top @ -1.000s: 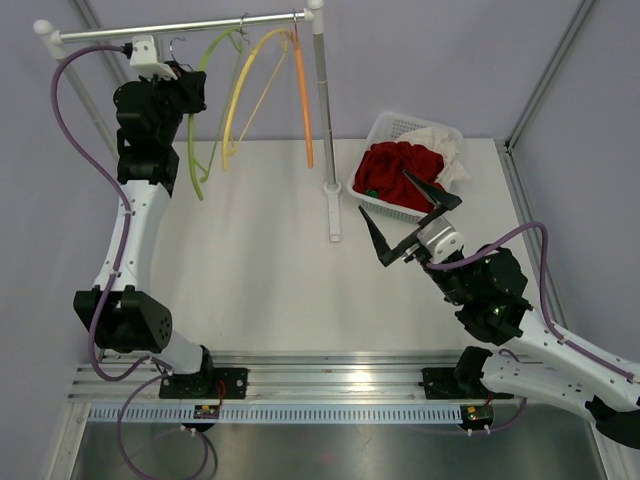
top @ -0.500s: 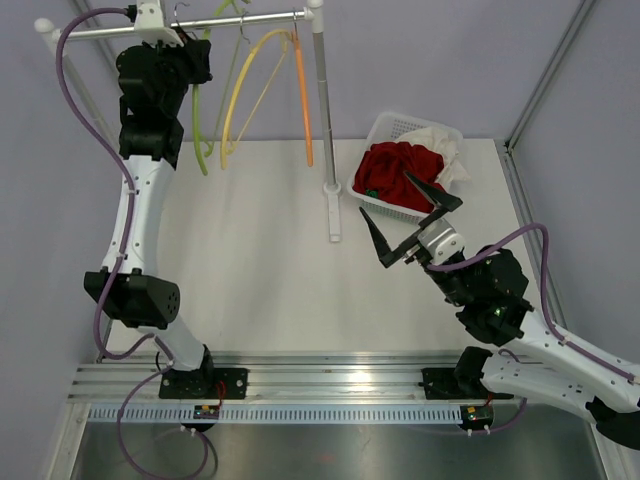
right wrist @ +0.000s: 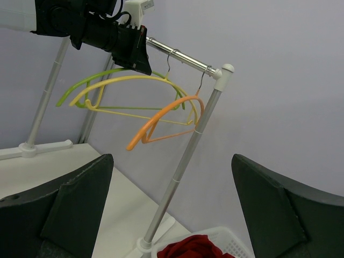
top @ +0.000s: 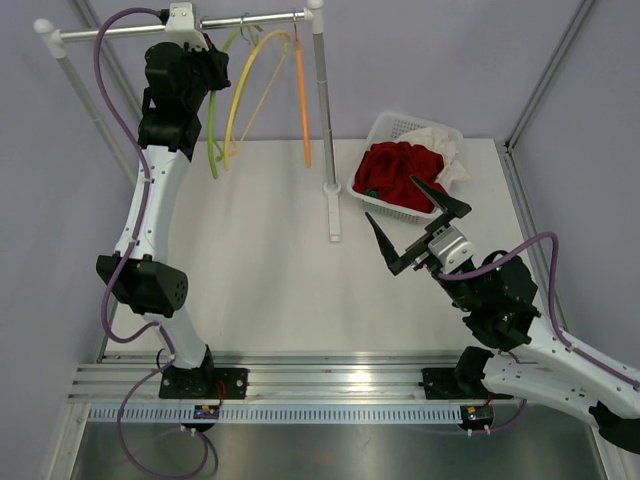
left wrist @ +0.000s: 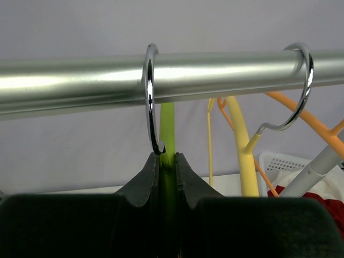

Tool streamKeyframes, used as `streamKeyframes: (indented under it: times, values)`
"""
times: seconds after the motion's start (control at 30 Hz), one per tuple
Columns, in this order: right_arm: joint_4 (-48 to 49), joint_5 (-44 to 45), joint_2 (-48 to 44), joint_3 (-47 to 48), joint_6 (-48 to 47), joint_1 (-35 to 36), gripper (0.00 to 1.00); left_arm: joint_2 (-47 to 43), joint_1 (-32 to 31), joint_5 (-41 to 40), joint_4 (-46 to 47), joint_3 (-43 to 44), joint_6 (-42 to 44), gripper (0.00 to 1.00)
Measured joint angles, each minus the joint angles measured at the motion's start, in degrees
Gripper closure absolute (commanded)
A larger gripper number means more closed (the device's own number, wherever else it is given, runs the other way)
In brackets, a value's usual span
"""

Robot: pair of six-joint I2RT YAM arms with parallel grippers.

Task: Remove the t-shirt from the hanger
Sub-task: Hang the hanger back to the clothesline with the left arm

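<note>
My left gripper releases the green hanger now, since the green hanger's metal hook loops over the bar [top: 150, 27], with the hanger's neck hanging below.
Three bare hangers hang on the metal rail [top: 150, 27]: green [top: 213, 140], yellow [top: 238, 95] and orange [top: 303, 110]. My left gripper [top: 207, 70] is up at the rail, shut on the green hanger's neck [left wrist: 167, 134], just below its metal hook [left wrist: 150, 97]. A red t-shirt [top: 395, 175] lies in the white basket [top: 392, 125] at the back right, with a white cloth [top: 445, 150] beside it. My right gripper [top: 418, 225] is open and empty, above the table in front of the basket.
The rack's upright pole [top: 322, 100] and its foot [top: 333, 210] stand between the hangers and the basket. The rack's left pole [top: 75, 80] leans at the table's far left. Frame bars run down the back corners.
My left gripper has moved right along the rail, carrying the green hanger, whose hook is now over the rail. My right gripper has shifted slightly to the right.
</note>
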Motion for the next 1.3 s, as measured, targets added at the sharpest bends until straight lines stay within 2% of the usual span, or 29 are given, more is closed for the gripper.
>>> streamKeyframes:
  times: [0.03,0.07,0.1,0.17,0.37,0.47,0.5,0.57,0.6,0.7,0.83,1.03,1.3]
  values:
    - [0.0,0.0,0.0,-0.02,0.02,0.0,0.01,0.0,-0.07,-0.11,0.0,0.0,0.07,0.98]
    - [0.0,0.02,0.07,-0.04,0.0,0.0,0.0,0.0,-0.13,-0.13,0.0,0.0,0.11,0.9]
    - [0.0,0.02,0.2,-0.04,0.02,0.0,0.01,0.0,-0.2,-0.2,0.07,-0.04,0.17,0.87]
    - [-0.04,0.02,0.44,-0.04,0.02,0.0,0.0,-0.11,-0.24,-0.26,0.79,-0.66,0.28,0.85]
    - [-0.09,0.02,0.55,-0.15,0.02,0.0,0.01,-1.95,-0.35,-0.52,2.16,-3.58,0.33,0.69]
    - [-0.2,0.02,0.52,-0.15,0.02,0.0,0.0,-3.96,-0.39,-0.96,2.64,-6.49,0.35,0.52]
    - [-0.22,0.02,0.55,-0.15,0.02,0.0,0.0,-4.96,-0.39,-1.16,2.97,-7.89,0.33,0.4]
    - [-0.26,0.02,0.55,-0.15,0.02,0.0,0.0,-6.69,-0.39,-1.46,3.08,-9.94,0.39,0.29]
    - [-0.24,0.02,0.55,-0.15,0.02,0.0,0.0,-7.45,-0.39,-1.6,3.08,-10.49,0.46,0.2]
    - [-0.26,0.04,0.59,-0.15,0.04,0.0,0.0,-9.73,-0.39,-1.81,3.17,-11.69,0.46,0.08]
    - [-0.28,0.28,1.18,-0.15,0.15,0.0,0.0,-13.99,-0.39,-1.84,3.43,-14.49,0.52,0.01]
    - [-0.31,1.9,3.91,0.0,1.18,0.0,0.0,-23.47,-0.39,-1.92,3.89,-22.67,0.37,0.01]
    - [-1.18,9.33,10.21,3.65,8.72,0.0,0.01,-40.92,-0.39,-2.05,7.87,-40.94,-1.27,0.01]
